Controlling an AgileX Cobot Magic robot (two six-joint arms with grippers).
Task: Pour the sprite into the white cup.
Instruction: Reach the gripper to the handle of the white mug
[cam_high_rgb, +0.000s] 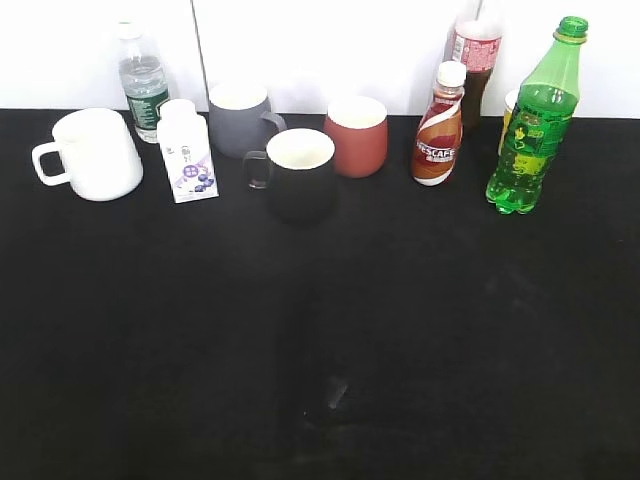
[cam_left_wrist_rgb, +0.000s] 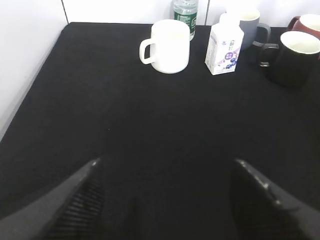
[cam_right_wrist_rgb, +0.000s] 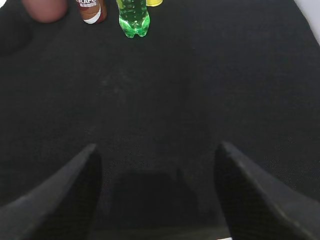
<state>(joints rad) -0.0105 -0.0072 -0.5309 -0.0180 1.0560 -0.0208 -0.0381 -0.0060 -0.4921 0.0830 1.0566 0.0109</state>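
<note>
My left gripper grabs the white cup by its loop handle (cam_high_rgb: 38, 163) over open table next. The water bottle and milk carton (cam_high_rgb: 188, 160) crowd the cup's body.
The sprite (cam_high_rgb: 535, 125), a tall green bottle with a green cap, stands upright at the back right of the black table; the right wrist view shows only its base (cam_right_wrist_rgb: 133, 20). The white cup (cam_high_rgb: 90, 153) stands at the back left with its handle to the left; it also shows in the left wrist view (cam_left_wrist_rgb: 169, 46). My left gripper (cam_left_wrist_rgb: 165, 162) is open and empty over bare table, well short of the cup. My right gripper (cam_right_wrist_rgb: 156, 146) is open and empty, well short of the sprite. Neither gripper shows in the exterior view.
Along the back stand a clear water bottle (cam_high_rgb: 142, 82), a small milk carton (cam_high_rgb: 187, 152), a grey mug (cam_high_rgb: 240, 120), a black mug with white inside (cam_high_rgb: 298, 175), a red cup (cam_high_rgb: 356, 135), a Nescafe bottle (cam_high_rgb: 440, 125) and a dark soda bottle (cam_high_rgb: 476, 60). A white wall rises behind.
</note>
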